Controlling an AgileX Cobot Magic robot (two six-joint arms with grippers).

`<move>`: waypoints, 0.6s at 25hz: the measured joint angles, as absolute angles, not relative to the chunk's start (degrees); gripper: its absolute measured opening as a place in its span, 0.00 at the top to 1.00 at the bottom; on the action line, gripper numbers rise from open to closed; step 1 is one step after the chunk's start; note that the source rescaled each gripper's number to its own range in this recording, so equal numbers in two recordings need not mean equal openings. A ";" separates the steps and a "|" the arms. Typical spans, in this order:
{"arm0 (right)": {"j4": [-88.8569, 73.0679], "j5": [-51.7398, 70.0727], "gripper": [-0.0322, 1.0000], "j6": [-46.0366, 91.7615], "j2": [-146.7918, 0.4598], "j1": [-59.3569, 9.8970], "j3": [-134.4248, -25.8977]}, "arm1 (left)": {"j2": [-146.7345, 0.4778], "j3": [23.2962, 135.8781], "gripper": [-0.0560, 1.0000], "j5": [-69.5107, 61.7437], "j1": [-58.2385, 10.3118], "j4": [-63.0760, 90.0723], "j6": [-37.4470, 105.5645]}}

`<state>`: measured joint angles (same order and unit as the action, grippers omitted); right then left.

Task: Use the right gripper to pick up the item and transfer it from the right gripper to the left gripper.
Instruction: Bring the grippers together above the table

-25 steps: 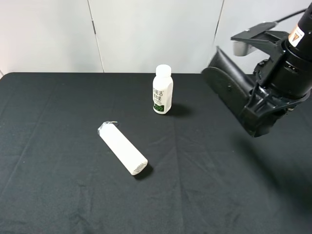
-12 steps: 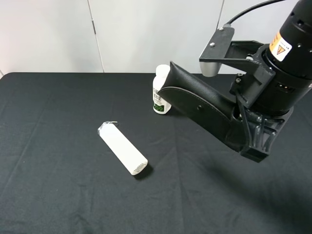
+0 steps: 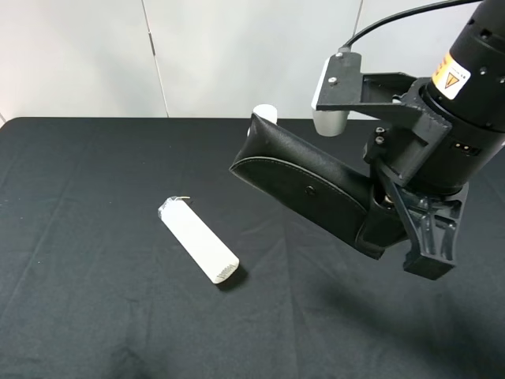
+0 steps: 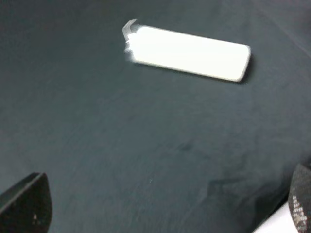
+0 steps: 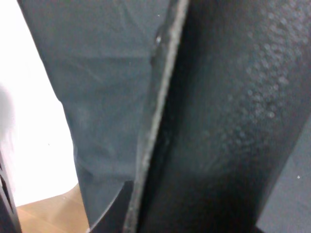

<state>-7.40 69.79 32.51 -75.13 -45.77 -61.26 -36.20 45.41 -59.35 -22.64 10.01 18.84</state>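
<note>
The left gripper will next take the glasses case by its loose end (image 3: pixel 256 155), so it can take over the glasses case (image 3: pixel 304 189) from the right gripper.
The item, a long black leather-like glasses case (image 3: pixel 304 189) with a stitched flap and small snap, hangs in the air over the table's right middle. My right gripper (image 3: pixel 387 229) is shut on its right end, and the case points up and to the left. The right wrist view shows the case's pebbled side and stitched edge (image 5: pixel 228 121) very close. My left gripper (image 4: pixel 163 204) is out of the exterior high view. In the left wrist view its two dark fingertips (image 4: pixel 26 204) stand wide apart, open and empty above the black cloth.
A white wrapped tube (image 3: pixel 198 240) lies on the black table (image 3: pixel 95 174) left of centre; it also shows in the left wrist view (image 4: pixel 187 52). A white capped bottle (image 3: pixel 265 114) stands at the back, mostly hidden behind the case. White wall panels stand behind.
My right arm has swung left and toward the table's middle with the case in its grip. The case now covers most of the bottle. The tube has not moved.
</note>
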 joint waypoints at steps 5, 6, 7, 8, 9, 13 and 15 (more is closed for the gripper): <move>-7.99 69.79 0.96 36.37 -75.13 -45.77 -61.26 | -45.92 48.92 0.04 -54.02 -35.00 7.20 19.47; -8.17 69.79 0.96 37.23 -75.13 -45.77 -61.26 | -47.55 49.52 0.04 -52.88 -36.80 6.88 19.53; -8.29 69.79 0.96 38.15 -75.13 -45.77 -61.26 | -49.52 50.27 0.04 -51.20 -38.81 6.66 19.76; -8.29 69.79 0.96 38.97 -75.13 -45.77 -61.26 | -51.42 50.90 0.04 -50.05 -40.63 6.61 20.06; -8.29 69.79 0.96 39.73 -75.13 -45.77 -61.26 | -52.95 51.85 0.04 -48.75 -42.29 6.53 20.51; -8.34 69.04 0.96 42.34 -75.13 -45.77 -61.26 | -59.00 55.16 0.04 -45.42 -47.30 6.48 20.94; -8.61 68.17 0.96 43.96 -75.13 -45.77 -61.26 | -61.72 56.84 0.05 -44.47 -49.45 6.48 20.98</move>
